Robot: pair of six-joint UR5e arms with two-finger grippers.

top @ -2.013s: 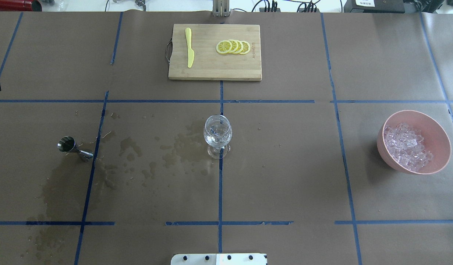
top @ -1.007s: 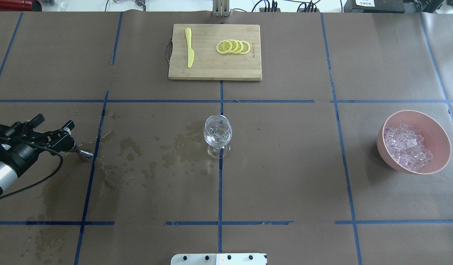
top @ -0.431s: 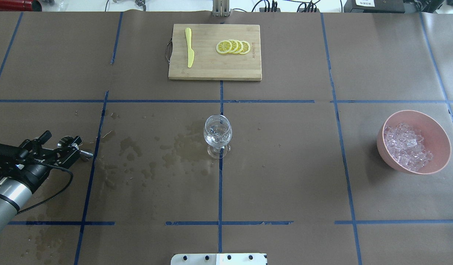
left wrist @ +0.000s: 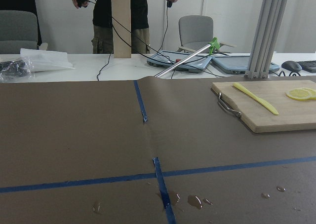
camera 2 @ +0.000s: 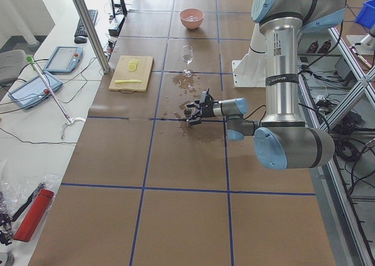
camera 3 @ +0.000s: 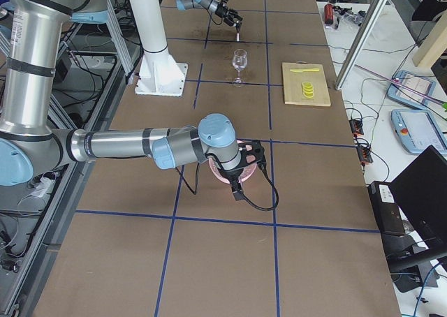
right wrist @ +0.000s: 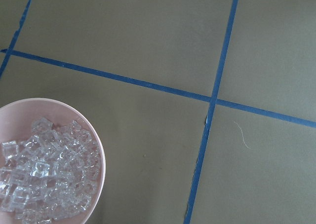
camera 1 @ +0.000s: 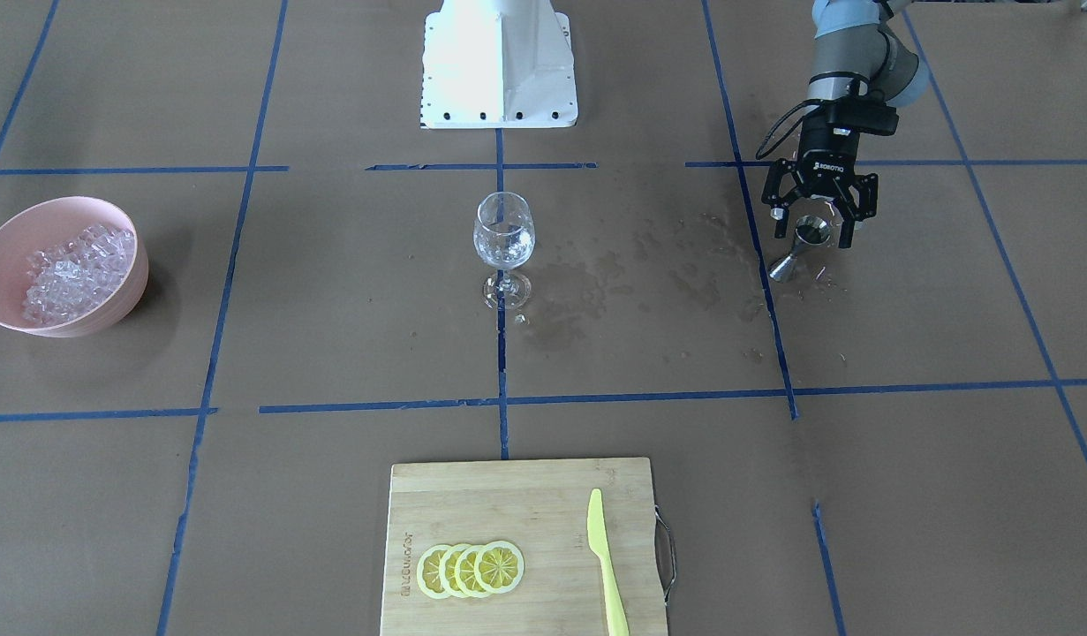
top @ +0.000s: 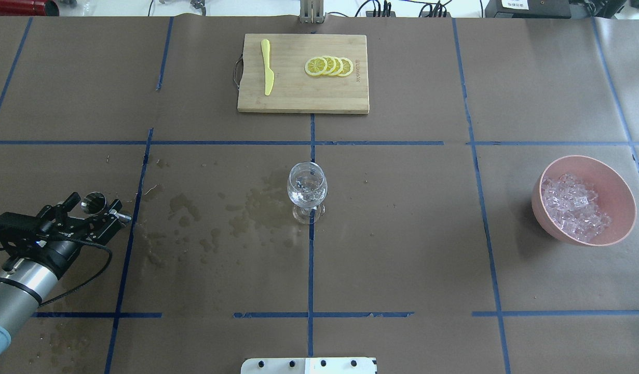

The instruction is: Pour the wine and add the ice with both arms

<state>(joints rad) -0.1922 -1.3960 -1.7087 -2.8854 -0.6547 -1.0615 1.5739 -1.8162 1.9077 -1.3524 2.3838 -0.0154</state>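
My left gripper grabs the jigger by its narrow middle (camera 1: 796,253) next, since the jigger flares out to a wide, sloping cup (camera 1: 812,231) at its top.
A steel jigger (top: 94,202) stands on the brown paper at the table's left. My left gripper (top: 94,208) is open, with a finger on each side of the jigger's upper cup; the front view shows this too, the gripper (camera 1: 813,231) over the jigger (camera 1: 786,264). I cannot tell whether wine is in the jigger. A clear stemmed glass (top: 307,188) with clear contents stands at the middle. Ice (top: 573,208) is heaped in a pink bowl (top: 612,179) at the right. My right gripper (camera 3: 241,172) hangs by the bowl in the right side view only; I cannot tell if it is open.
A wooden board (top: 302,98) at the far middle holds lemon slices (top: 329,66) and a yellow knife (top: 267,67). Wet patches (top: 194,213) lie between the jigger and the glass. The white pedestal (camera 1: 499,62) stands at the robot's side.
The left arm came in from the left edge and came down to the jigger. Its open fingers now straddle the jigger. The glass and bowl have not moved.
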